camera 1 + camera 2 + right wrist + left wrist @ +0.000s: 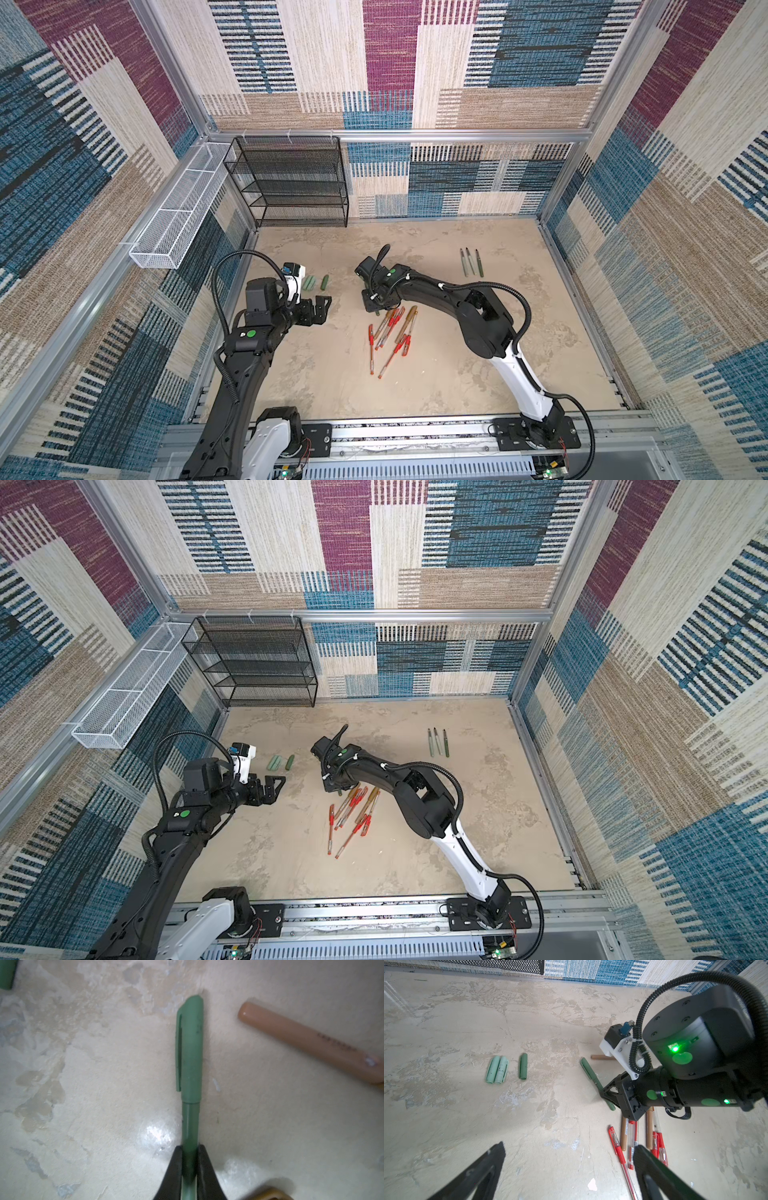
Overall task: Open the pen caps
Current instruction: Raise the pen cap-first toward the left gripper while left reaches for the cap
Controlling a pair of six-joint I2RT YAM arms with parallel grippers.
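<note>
The green pen needs to be pulled open, so the left gripper will reach it and pick up its dark green cap (190, 1049), and the green pen's body is left to the right gripper.
In the right wrist view my right gripper (190, 1159) is shut on the barrel of a green pen (190, 1124) that lies on the table. Its dark green pen cap (190, 1049) is on the pen, beyond the fingertips. A gold-brown pen (307, 1043) lies beside it. My left gripper (570, 1146) hangs open over bare table, holding nothing. Two loose pale mint pen caps (497, 1070) and a loose dark green one (523, 1066) lie side by side ahead of it. In both top views, red pens and gold-brown pens (390, 336) lie in a heap just in front of the right gripper (376, 305).
Three uncapped slim barrels (469, 262) lie in a row at the back right. A black mesh rack (291, 183) stands against the back wall. A white mesh basket (178, 216) hangs on the left wall. The right arm (675, 1084) fills one side of the left wrist view.
</note>
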